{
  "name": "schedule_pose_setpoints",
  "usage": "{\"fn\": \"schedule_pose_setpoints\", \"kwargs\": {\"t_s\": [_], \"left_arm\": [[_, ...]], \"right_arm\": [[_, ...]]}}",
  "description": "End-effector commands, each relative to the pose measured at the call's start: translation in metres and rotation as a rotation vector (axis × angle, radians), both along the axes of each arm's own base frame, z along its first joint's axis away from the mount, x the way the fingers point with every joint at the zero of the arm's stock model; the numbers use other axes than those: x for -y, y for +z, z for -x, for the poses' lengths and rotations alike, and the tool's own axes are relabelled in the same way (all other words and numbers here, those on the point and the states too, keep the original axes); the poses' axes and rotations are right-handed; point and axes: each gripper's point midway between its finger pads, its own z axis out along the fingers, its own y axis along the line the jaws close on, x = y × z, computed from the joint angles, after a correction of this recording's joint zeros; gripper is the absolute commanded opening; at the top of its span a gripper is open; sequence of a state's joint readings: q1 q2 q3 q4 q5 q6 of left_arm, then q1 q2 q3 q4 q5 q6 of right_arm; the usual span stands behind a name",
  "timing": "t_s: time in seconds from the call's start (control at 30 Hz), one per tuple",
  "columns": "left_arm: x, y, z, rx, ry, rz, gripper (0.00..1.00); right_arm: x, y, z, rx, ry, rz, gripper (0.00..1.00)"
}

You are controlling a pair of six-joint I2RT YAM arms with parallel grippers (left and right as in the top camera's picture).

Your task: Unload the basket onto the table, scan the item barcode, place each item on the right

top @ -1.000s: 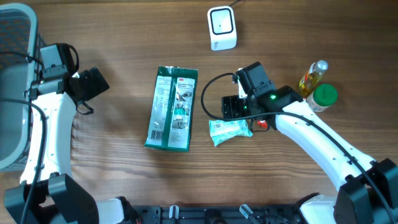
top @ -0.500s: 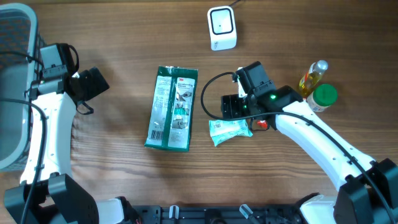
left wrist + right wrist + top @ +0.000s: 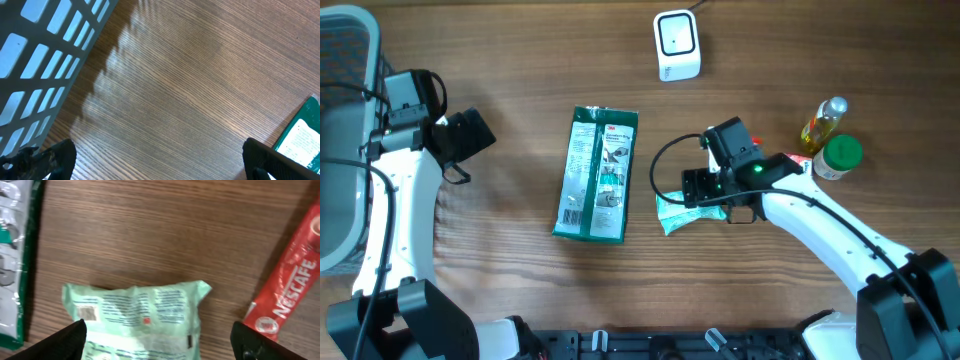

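Note:
My right gripper pinches the pale green pouch by its end nearest the Nescafe stick (image 3: pixel 721 212) next, which leaves the rest uncovered to scan the barcode.
A pale green pouch (image 3: pixel 135 312) lies flat on the wooden table, printed side up, with a small barcode near its left edge. My right gripper (image 3: pixel 160 350) hangs just above it, open, its fingertips (image 3: pixel 67 340) standing off either end of the pouch. In the overhead view the right gripper (image 3: pixel 695 200) covers part of the pouch (image 3: pixel 678 215). The white scanner (image 3: pixel 677 45) stands at the far edge. My left gripper (image 3: pixel 462 135) is open over bare wood at the left, holding nothing, its dark fingertips (image 3: pixel 55 160) wide apart.
A large green 3M package (image 3: pixel 597 172) lies left of the pouch. A red Nescafe stick (image 3: pixel 290 290) lies right of it. An oil bottle (image 3: pixel 823 122) and a green-lidded jar (image 3: pixel 840 155) stand at the right. A grey basket (image 3: pixel 345 130) sits at the left edge.
My right gripper has moved down toward the pouch, and its jaws have widened a little. The left arm has not moved.

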State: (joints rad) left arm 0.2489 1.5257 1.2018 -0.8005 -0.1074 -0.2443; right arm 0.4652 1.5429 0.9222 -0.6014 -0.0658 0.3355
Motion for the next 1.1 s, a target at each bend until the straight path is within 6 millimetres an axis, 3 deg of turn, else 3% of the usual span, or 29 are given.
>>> {"fn": "schedule_pose_setpoints", "kwargs": {"t_s": [0.0, 0.1, 0.23, 0.5, 0.6, 0.8, 0.9, 1.07], "left_arm": [[-0.003, 0.006, -0.002, 0.015, -0.006, -0.012, 1.0], [-0.003, 0.006, -0.002, 0.015, -0.006, -0.012, 1.0], [-0.003, 0.006, -0.002, 0.015, -0.006, -0.012, 1.0], [-0.003, 0.006, -0.002, 0.015, -0.006, -0.012, 1.0], [-0.003, 0.006, -0.002, 0.015, -0.006, -0.012, 1.0], [-0.003, 0.006, -0.002, 0.015, -0.006, -0.012, 1.0], [-0.003, 0.006, -0.002, 0.015, -0.006, -0.012, 1.0], [-0.003, 0.006, -0.002, 0.015, -0.006, -0.012, 1.0]], "right_arm": [[0.014, -0.005, -0.005, -0.034, -0.058, -0.034, 0.92], [0.012, -0.002, -0.002, -0.082, -0.015, -0.161, 0.87], [0.017, -0.013, 0.007, -0.117, 0.001, -0.183, 0.73], [0.013, -0.041, 0.015, -0.167, 0.004, -0.206, 0.73], [0.013, -0.049, 0.015, -0.173, 0.003, -0.204, 0.68], [0.013, -0.048, 0.016, -0.18, 0.006, -0.216, 0.68], [0.007, -0.037, 0.017, -0.193, 0.055, -0.354, 0.68], [0.016, -0.036, 0.019, -0.206, 0.054, -0.371, 0.68]]}}
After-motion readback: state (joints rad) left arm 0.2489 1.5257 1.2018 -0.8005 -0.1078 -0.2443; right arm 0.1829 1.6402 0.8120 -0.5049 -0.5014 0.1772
